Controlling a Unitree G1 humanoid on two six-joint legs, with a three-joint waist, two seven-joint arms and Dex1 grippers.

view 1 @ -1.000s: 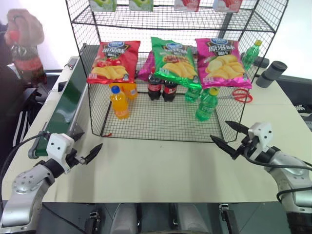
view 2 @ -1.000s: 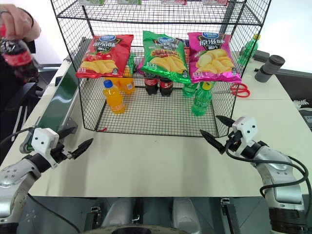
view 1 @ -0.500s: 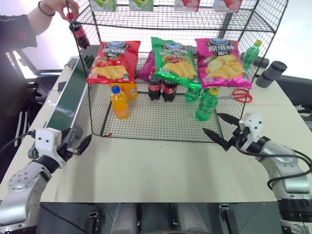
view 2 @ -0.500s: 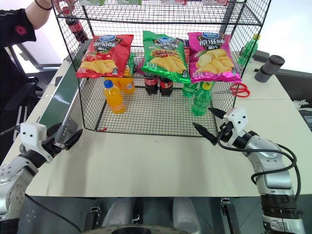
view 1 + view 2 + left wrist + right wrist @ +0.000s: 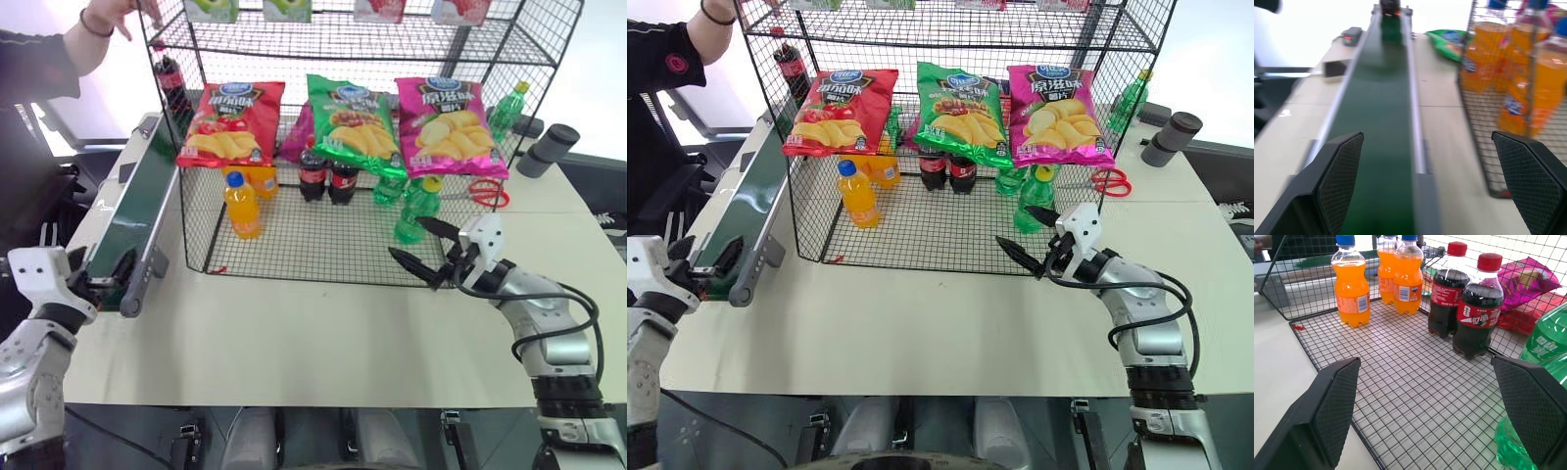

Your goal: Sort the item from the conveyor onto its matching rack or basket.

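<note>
The distant cola bottle still has green belt between it and my left gripper's fingers, so closing now would miss, and the gripper should first lower about 3 cm, then close once the bottle is between its fingers.
The item, a cola bottle (image 5: pixel 168 83) with a red cap, stands at the far end of the dark green conveyor (image 5: pixel 137 211); the left wrist view shows it as a dark shape (image 5: pixel 1390 6) on the belt. A person's hand (image 5: pixel 116 14) hovers above and beside it. My left gripper (image 5: pixel 101 282) is open at the belt's near end, looking along it. My right gripper (image 5: pixel 407 240) is open and empty at the front edge of the black wire rack (image 5: pixel 313 240). In the rack, two cola bottles (image 5: pixel 1469 308) stand between orange bottles (image 5: pixel 1352 289) and green bottles (image 5: pixel 416 211).
Chip bags (image 5: pixel 348 113) hang over the rack's floor. Red scissors (image 5: pixel 480 193), a grey cylinder (image 5: pixel 547 149) and a green bottle (image 5: pixel 505 106) lie to the right of and behind the rack. The beige table (image 5: pixel 294 333) in front of the rack is bare.
The person brought the cola bottle down from the left of the rack onto the belt's far end. My left gripper swung left to the conveyor's near end. My right gripper moved closer to the rack.
</note>
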